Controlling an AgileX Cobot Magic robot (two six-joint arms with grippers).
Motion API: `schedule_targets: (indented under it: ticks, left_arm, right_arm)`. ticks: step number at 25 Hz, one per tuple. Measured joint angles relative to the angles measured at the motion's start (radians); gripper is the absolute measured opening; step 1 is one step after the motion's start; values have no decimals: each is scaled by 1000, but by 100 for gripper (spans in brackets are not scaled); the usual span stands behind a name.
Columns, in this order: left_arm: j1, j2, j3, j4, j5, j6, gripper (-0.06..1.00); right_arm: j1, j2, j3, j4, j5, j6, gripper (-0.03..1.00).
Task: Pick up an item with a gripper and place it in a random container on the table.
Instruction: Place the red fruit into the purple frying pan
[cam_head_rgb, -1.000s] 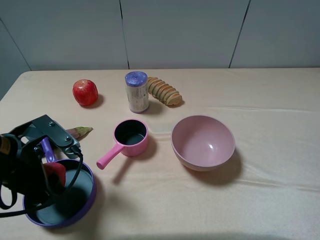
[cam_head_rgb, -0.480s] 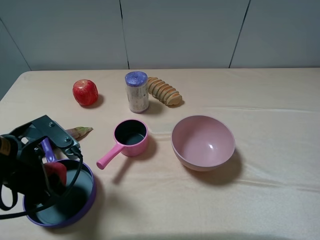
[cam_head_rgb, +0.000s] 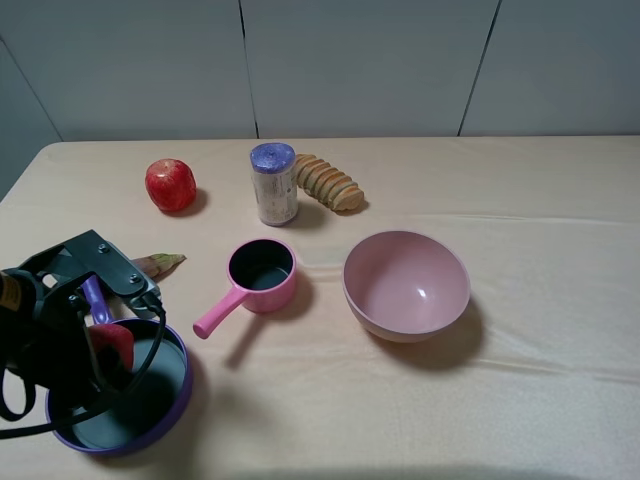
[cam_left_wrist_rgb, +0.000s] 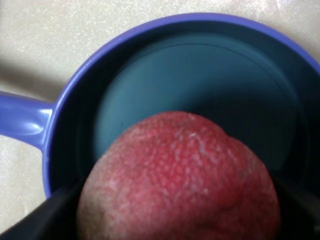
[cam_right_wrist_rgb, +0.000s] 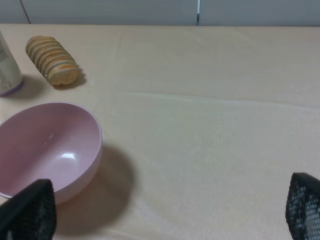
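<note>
The peach is hanging inside the purple rim of the pan, so it would stay in the pan if my left gripper opened now.
My left gripper (cam_head_rgb: 104, 352) is shut on the item, a matte pinkish-red peach (cam_head_rgb: 113, 340). It holds the fruit just over the left part of the container, a round purple frying pan (cam_head_rgb: 172, 405) at the table's front left. In the left wrist view the peach (cam_left_wrist_rgb: 180, 180) fills the foreground, with the pan's purple rim (cam_left_wrist_rgb: 75, 85) and dark inside beneath it. I cannot tell if the peach touches the pan floor. My right gripper (cam_right_wrist_rgb: 167, 215) is open, its two black fingertips far apart above bare tablecloth, and it does not show in the high view.
A pink saucepan (cam_head_rgb: 260, 272) and a pink bowl (cam_head_rgb: 406, 284) stand mid-table. At the back are a red apple (cam_head_rgb: 170, 184), a purple-lidded can (cam_head_rgb: 273, 183) and a sliced loaf (cam_head_rgb: 328, 182). A small greenish-brown item (cam_head_rgb: 160, 264) lies beside the pan handle.
</note>
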Motion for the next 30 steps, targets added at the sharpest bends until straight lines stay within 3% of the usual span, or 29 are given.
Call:
schedule_targets:
  ticks: [13,21,30]
  left_arm:
    - [0,0,0,8,0,0,70]
    - [0,0,0,15,0,0,91]
    - [0,0,0,16,0,1,94]
  right_arm:
    - [0,0,0,0,0,0,69]
    - [0,0,0,0,0,0,69]
    - [0,0,0,0,0,0,69]
